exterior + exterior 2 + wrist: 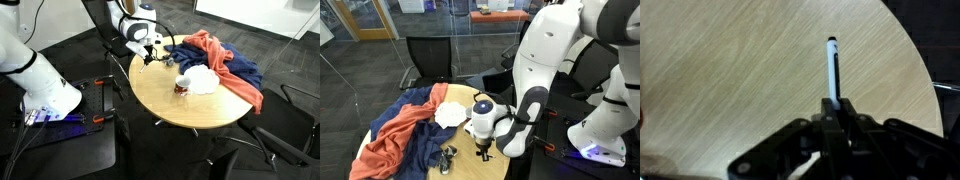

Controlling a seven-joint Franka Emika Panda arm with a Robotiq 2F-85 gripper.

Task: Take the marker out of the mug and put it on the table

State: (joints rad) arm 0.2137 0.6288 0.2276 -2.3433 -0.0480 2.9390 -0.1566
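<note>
The marker [833,70] hangs above the table and would fall if I opened now, so my gripper lowers it next, before opening.
In the wrist view my gripper [835,105] is shut on the marker [833,70], a thin white stick with a dark tip that points away from the jaws over the light wooden table [730,70]. In an exterior view the gripper [150,56] hangs over the far left edge of the round table [200,112]. The dark reddish mug [182,86] with its pale rim stands apart from it, nearer the table's middle beside a white cloth [204,80]. The gripper also shows low over the table edge in an exterior view [485,150]. The mug is partly hidden there behind the gripper, beside the white cloth.
A heap of orange and blue cloth [225,62] covers the far right part of the table and also shows in an exterior view [405,125]. A small dark object [447,158] lies by the gripper. Black chairs [425,58] ring the table.
</note>
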